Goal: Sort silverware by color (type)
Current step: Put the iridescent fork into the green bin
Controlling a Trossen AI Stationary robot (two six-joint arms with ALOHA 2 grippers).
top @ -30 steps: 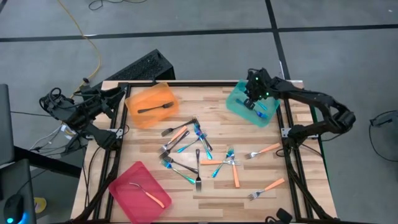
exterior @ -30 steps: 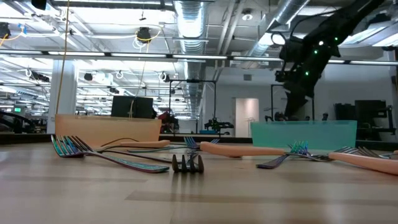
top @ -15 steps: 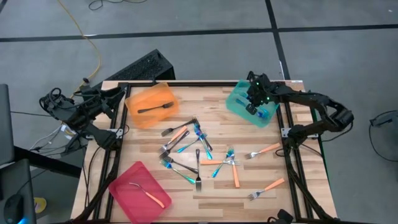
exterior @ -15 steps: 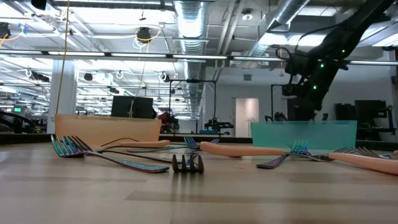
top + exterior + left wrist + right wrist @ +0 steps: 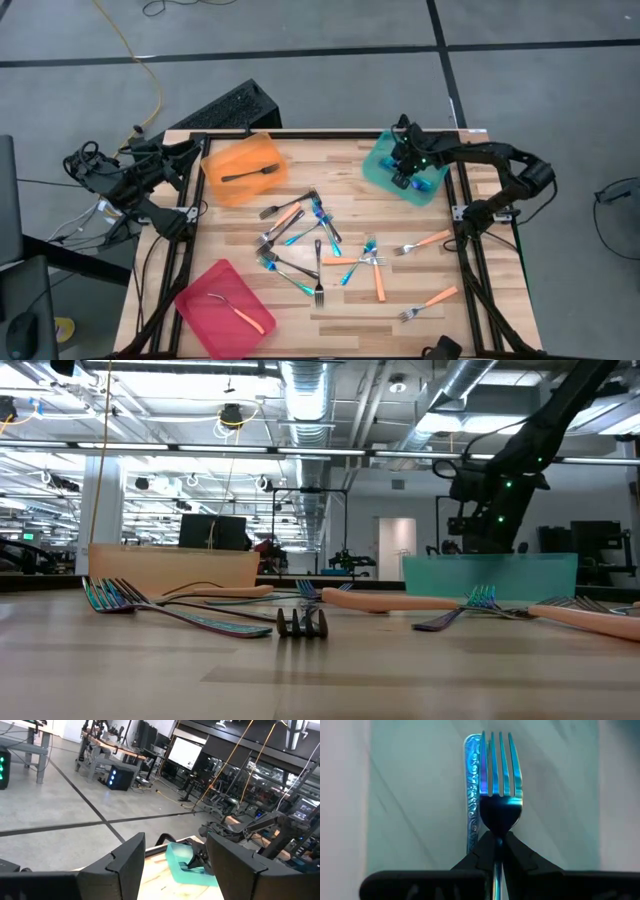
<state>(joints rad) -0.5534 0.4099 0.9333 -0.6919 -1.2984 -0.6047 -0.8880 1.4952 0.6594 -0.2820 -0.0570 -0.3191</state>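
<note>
My right gripper can open now: its blue fork hangs low over the teal tray's bottom in the right wrist view.
My right gripper (image 5: 496, 840) is shut on a blue fork (image 5: 500, 790) and hangs low over the teal tray (image 5: 385, 165) at the table's far right. In the low view the gripper's fingers are down behind the tray's wall (image 5: 490, 575). A second blue fork (image 5: 471, 795) lies flat on the tray's floor under the held one. Several forks with orange, blue and dark handles (image 5: 318, 250) lie scattered mid-table. My left gripper (image 5: 175, 865) is open, pointing level, off the table's left edge (image 5: 170, 160). My right gripper pinches the blue fork at its neck (image 5: 496, 827), just below the tines, between its two fingers. The fingers slant steeply down from above and lie along the fork, whose tines point away past the fingertips. The fork is down at the tray's floor.
An orange tray (image 5: 262, 152) at the far left holds a dark fork (image 5: 250, 175). A pink tray (image 5: 200, 320) at the near left holds an orange-handled fork (image 5: 240, 312). Two orange-handled forks (image 5: 425, 242) (image 5: 430, 303) lie toward the right edge.
My right gripper has come down toward the teal tray with the blue fork and tipped a little steeper. It stays shut on the fork.
</note>
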